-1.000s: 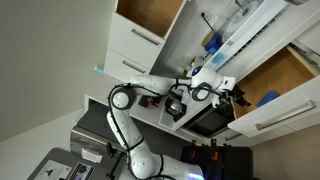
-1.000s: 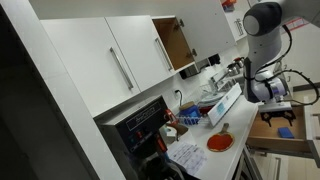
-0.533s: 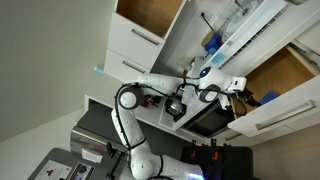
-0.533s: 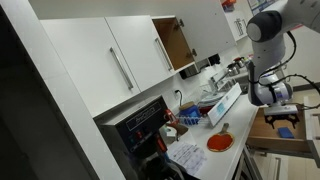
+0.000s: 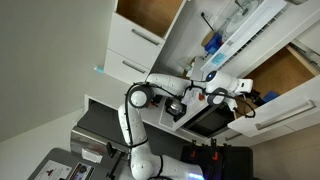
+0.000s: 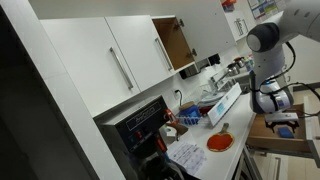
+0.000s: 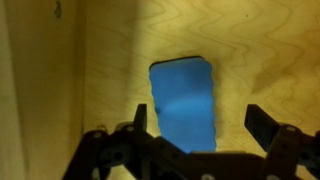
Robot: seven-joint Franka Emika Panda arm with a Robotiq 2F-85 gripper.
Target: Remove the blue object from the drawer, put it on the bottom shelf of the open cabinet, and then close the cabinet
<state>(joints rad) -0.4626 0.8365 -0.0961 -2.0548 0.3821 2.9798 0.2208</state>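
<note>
My gripper is going to grab the blue object next across its narrow width near its near end, so the object's far end stays free to set on the bottom shelf.
The blue object (image 7: pixel 183 100) lies flat on the light wood floor of the drawer (image 7: pixel 260 50). In the wrist view my gripper (image 7: pixel 200 125) is open, with one finger on each side of the object's near end, not closed on it. In an exterior view my gripper (image 5: pixel 250 92) reaches into the open drawer (image 5: pixel 285 70), next to the blue object (image 5: pixel 270 98). In an exterior view my gripper (image 6: pixel 283 119) hangs over the drawer (image 6: pixel 262 130) and leaves the object visible. The open cabinet shows its brown interior in both exterior views (image 5: pixel 150 10) (image 6: pixel 175 42).
White shelving with small items and a darker blue item (image 5: pixel 212 42) sits between cabinet and drawer. A counter holds a red plate (image 6: pixel 220 142) and clutter. A dark appliance (image 6: pixel 140 125) stands below closed white cabinet doors (image 6: pixel 115 55).
My gripper has moved farther over the drawer and down toward the blue object. The object has not moved.
</note>
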